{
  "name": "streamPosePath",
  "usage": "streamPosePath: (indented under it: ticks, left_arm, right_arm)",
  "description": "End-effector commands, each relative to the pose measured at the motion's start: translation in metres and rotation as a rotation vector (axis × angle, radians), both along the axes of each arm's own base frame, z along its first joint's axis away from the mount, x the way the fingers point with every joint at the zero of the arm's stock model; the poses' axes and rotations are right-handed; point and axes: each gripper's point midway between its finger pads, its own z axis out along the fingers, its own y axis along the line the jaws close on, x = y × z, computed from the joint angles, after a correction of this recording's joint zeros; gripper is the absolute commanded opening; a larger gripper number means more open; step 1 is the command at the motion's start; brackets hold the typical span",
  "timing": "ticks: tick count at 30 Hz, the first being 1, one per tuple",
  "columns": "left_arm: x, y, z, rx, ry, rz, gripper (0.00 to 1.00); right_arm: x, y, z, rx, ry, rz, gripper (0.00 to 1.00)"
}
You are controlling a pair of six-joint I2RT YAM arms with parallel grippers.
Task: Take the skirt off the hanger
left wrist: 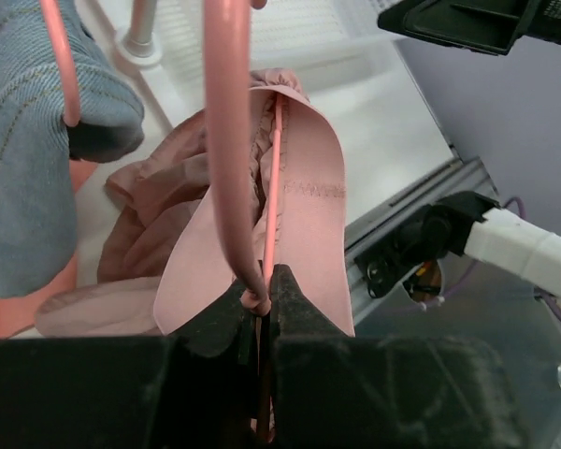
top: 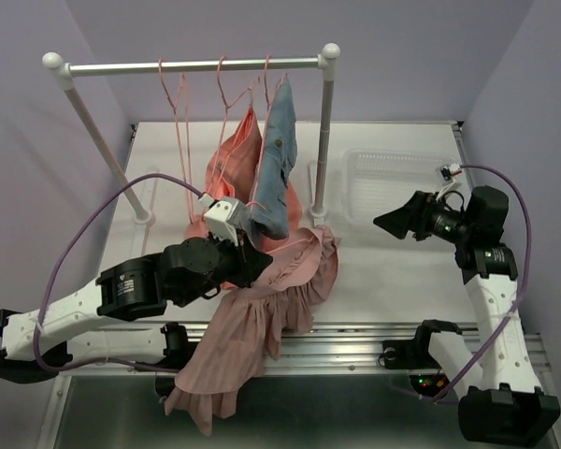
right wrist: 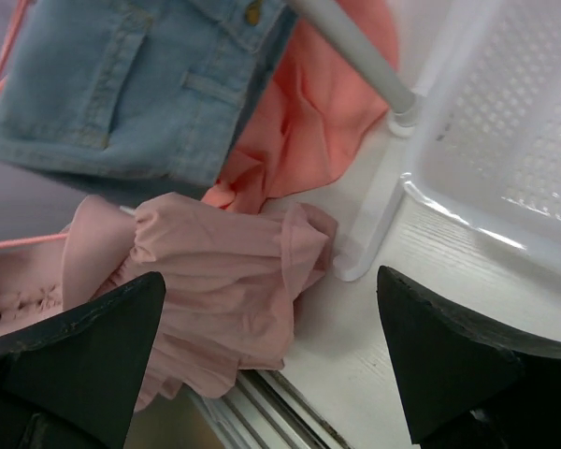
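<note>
My right gripper takes hold of the skirt next, by its band end farthest from my left gripper, to pull it off the hanger.
The skirt is the large salmon-pink cloth with fine pleats. It drapes from my left gripper across the table and over its front edge. In the left wrist view that gripper is shut on the thin wire of a pink hanger, and a pink fabric band of the skirt is folded over the wire just beyond the jaws. My right gripper hovers open to the right of the cloth. In its own view the right gripper holds nothing, above pink folds and bare table.
A white rack carries pink hangers, a coral garment and a denim garment. Ruffled dusty-pink cloth bunches by the rack's right post. A white basket sits at the back right. A metal rail runs along the front edge.
</note>
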Motion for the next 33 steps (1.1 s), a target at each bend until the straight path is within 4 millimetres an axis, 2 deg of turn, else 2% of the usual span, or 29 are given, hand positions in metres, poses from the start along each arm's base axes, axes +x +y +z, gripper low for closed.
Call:
streamPosePath:
  ticks: [1, 5, 9, 13, 14, 18, 21, 25, 26, 27, 28, 31, 32, 33]
  left_arm:
    - [-0.015, -0.007, 0.048, -0.144, -0.058, -0.118, 0.0]
    - [-0.033, -0.02, 0.061, -0.164, -0.091, -0.257, 0.0]
    - [-0.031, -0.017, 0.075, -0.16, -0.12, -0.257, 0.0]
    - [-0.029, -0.014, 0.088, -0.213, -0.112, -0.225, 0.0]
    - [-0.028, -0.016, 0.089, -0.219, -0.102, -0.214, 0.0]
    - [-0.024, -0.012, 0.092, -0.218, -0.093, -0.183, 0.0]
    - [-0.021, -0.007, 0.096, -0.224, -0.097, -0.158, 0.0]
    - [-0.022, -0.006, 0.095, -0.228, -0.098, -0.16, 0.0]
    - [-0.022, -0.006, 0.094, -0.227, -0.095, -0.157, 0.0]
    - [-0.022, -0.006, 0.093, -0.227, -0.093, -0.157, 0.0]
    - [-0.022, -0.005, 0.091, -0.226, -0.09, -0.158, 0.0]
    - [-0.024, -0.003, 0.092, -0.236, -0.086, -0.159, 0.0]
    - [-0.024, -0.003, 0.092, -0.235, -0.082, -0.157, 0.0]
    - [-0.024, -0.001, 0.092, -0.237, -0.083, -0.155, 0.0]
  right_arm:
    - [-0.038, 0.028, 0.036, 0.045, -0.267, 0.271, 1.0]
    - [-0.044, 0.033, 0.04, 0.023, -0.364, 0.339, 1.0]
    - [-0.045, 0.043, 0.044, 0.033, -0.382, 0.435, 1.0]
    - [-0.047, 0.063, 0.028, 0.012, -0.366, 0.562, 1.0]
    - [-0.055, 0.078, 0.018, 0.013, -0.324, 0.626, 1.0]
    - [-0.068, 0.108, -0.001, -0.057, -0.359, 0.766, 1.0]
    - [-0.067, 0.112, -0.003, -0.053, -0.334, 0.793, 1.0]
    - [-0.065, 0.117, 0.002, -0.043, -0.397, 0.809, 0.99]
    - [-0.066, 0.117, 0.002, -0.042, -0.408, 0.816, 0.97]
    - [-0.068, 0.117, 0.003, -0.039, -0.419, 0.83, 0.9]
    - [-0.07, 0.117, 0.004, -0.036, -0.428, 0.838, 0.7]
    - [-0.061, 0.116, 0.005, -0.055, -0.413, 0.779, 0.38]
    - [-0.05, 0.114, 0.004, -0.09, -0.422, 0.72, 0.23]
    - [-0.043, 0.113, 0.004, -0.102, -0.4, 0.676, 0.16]
